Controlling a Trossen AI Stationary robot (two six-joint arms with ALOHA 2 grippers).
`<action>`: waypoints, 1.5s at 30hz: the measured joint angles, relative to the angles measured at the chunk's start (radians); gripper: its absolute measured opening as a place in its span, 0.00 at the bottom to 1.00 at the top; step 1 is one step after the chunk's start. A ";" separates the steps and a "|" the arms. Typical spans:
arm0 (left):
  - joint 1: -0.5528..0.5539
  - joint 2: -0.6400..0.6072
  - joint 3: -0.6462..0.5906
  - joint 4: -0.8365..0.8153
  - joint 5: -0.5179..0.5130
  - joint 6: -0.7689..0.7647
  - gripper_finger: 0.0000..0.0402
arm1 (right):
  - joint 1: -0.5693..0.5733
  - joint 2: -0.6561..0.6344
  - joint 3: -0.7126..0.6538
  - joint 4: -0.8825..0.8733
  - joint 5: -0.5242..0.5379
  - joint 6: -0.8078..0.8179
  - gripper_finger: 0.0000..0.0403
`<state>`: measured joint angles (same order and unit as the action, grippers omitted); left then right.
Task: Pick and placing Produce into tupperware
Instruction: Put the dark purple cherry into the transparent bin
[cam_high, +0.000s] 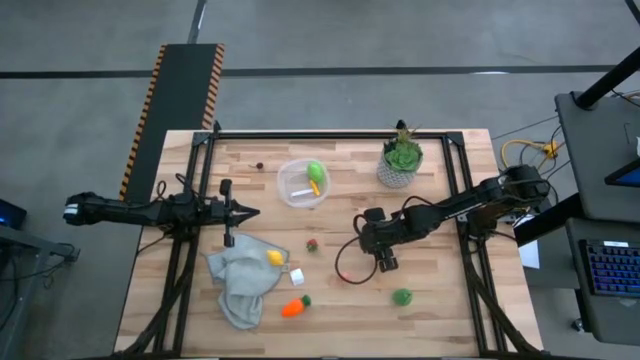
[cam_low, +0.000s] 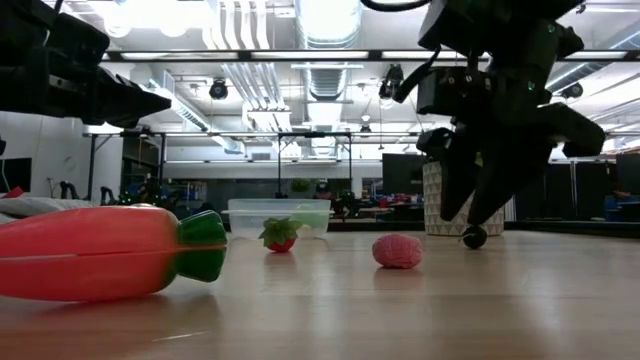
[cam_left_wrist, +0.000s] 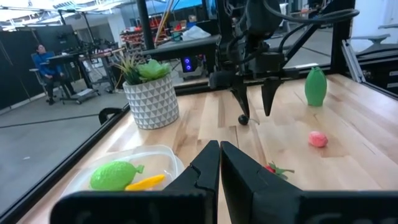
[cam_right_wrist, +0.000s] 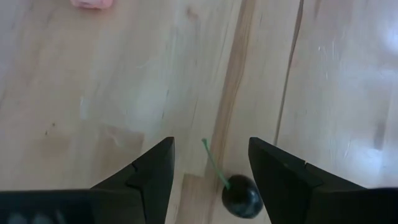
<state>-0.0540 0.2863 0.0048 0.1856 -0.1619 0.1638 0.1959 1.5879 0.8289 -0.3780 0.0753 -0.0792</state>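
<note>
I will next grab the cherry (cam_right_wrist: 242, 196) by its thin green stem with my right gripper. Then it can go into the tupperware.
My right gripper (cam_right_wrist: 210, 163) is open and points down at the table, right of centre (cam_high: 385, 262). A small dark cherry (cam_right_wrist: 241, 196) with a green stem lies on the wood between its fingertips, untouched; the low view shows the cherry (cam_low: 474, 237) too. The clear tupperware (cam_high: 303, 184) stands toward the far edge, with a green piece (cam_left_wrist: 114, 175) and a yellow piece (cam_left_wrist: 144, 182) inside. Loose on the table lie a strawberry (cam_high: 312, 243), a pink piece (cam_low: 398, 250), a green piece (cam_high: 401, 296), a carrot (cam_high: 293, 307) and a lemon (cam_high: 275, 257). My left gripper (cam_left_wrist: 219, 163) is shut and empty, hovering left of the tupperware.
A potted plant in a white patterned pot (cam_high: 400, 161) stands at the far edge, right of the tupperware. A grey cloth (cam_high: 240, 285) lies crumpled at the near left, with a white cube (cam_high: 297, 277) beside it. A tiny dark piece (cam_high: 259, 166) lies left of the tupperware.
</note>
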 joint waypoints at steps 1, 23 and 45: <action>0.000 0.000 0.000 0.000 0.000 0.000 0.00 | 0.000 0.000 -0.002 0.001 0.001 0.000 0.49; 0.000 0.001 0.000 0.003 0.000 0.000 0.00 | -0.019 0.000 -0.121 0.133 0.027 -0.003 0.45; 0.000 0.001 0.000 0.015 0.000 0.000 0.00 | -0.034 0.000 -0.122 0.133 0.034 0.000 0.02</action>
<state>-0.0540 0.2874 0.0048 0.2008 -0.1616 0.1637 0.1623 1.5883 0.7071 -0.2449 0.1097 -0.0794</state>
